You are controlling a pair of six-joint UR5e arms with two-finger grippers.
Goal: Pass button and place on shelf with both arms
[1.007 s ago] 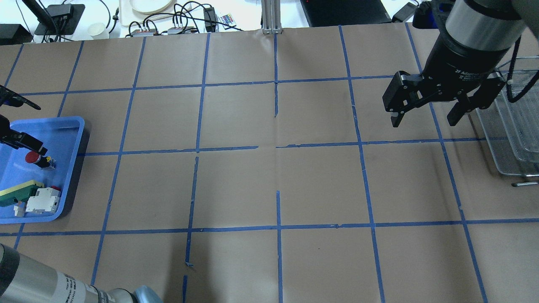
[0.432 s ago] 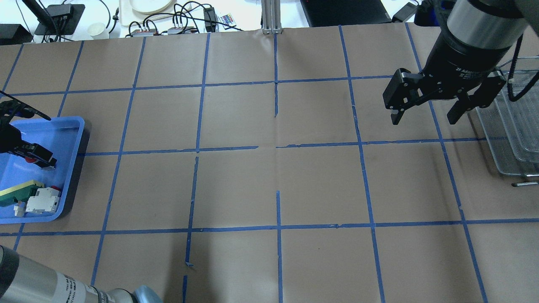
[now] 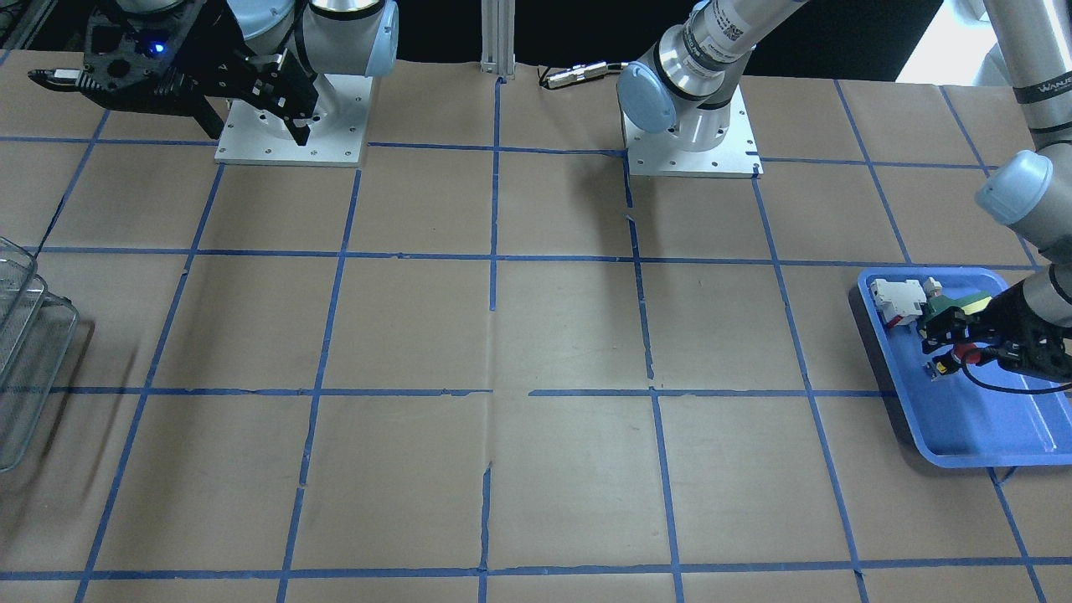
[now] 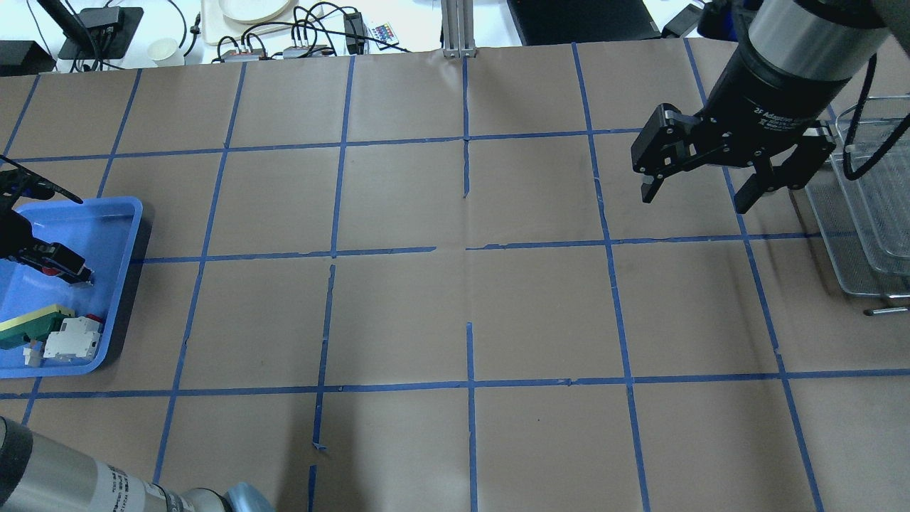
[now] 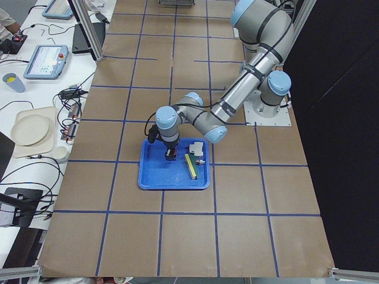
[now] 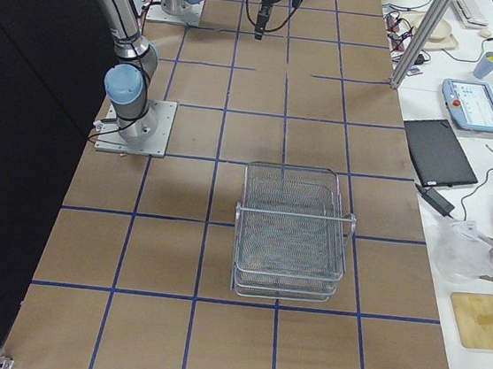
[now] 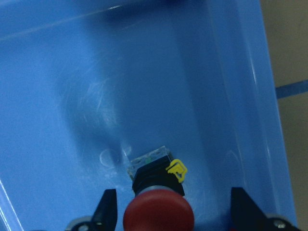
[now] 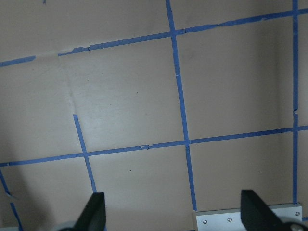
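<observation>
The button has to go to my right gripper, so my left gripper should next pick it up by its red cap (image 3: 966, 353) (image 7: 158, 211).
The button (image 7: 159, 211), red cap with yellow ring and clear block, lies in the blue tray (image 7: 231, 72). My left gripper (image 7: 174, 211) is open, with a finger on each side of the red cap and not touching it. In the overhead view the gripper (image 4: 67, 267) covers most of the button (image 4: 48, 270). They also show in the front view: gripper (image 3: 938, 345), button (image 3: 963, 347). My right gripper (image 4: 693, 195) is open and empty, held high just left of the wire shelf (image 4: 864, 227). The shelf (image 6: 290, 270) stands empty.
The blue tray (image 4: 106, 213) also holds a white-and-red block (image 4: 71, 338) and a green-and-yellow part (image 4: 32, 323) beside the button. The arm bases (image 3: 691, 142) are bolted to the table's robot side. Cables and dishes (image 4: 249, 11) lie beyond the far edge.
My left gripper has moved in over the button, which it now mostly covers in the overhead view. My right gripper has drifted a little left, still open.
</observation>
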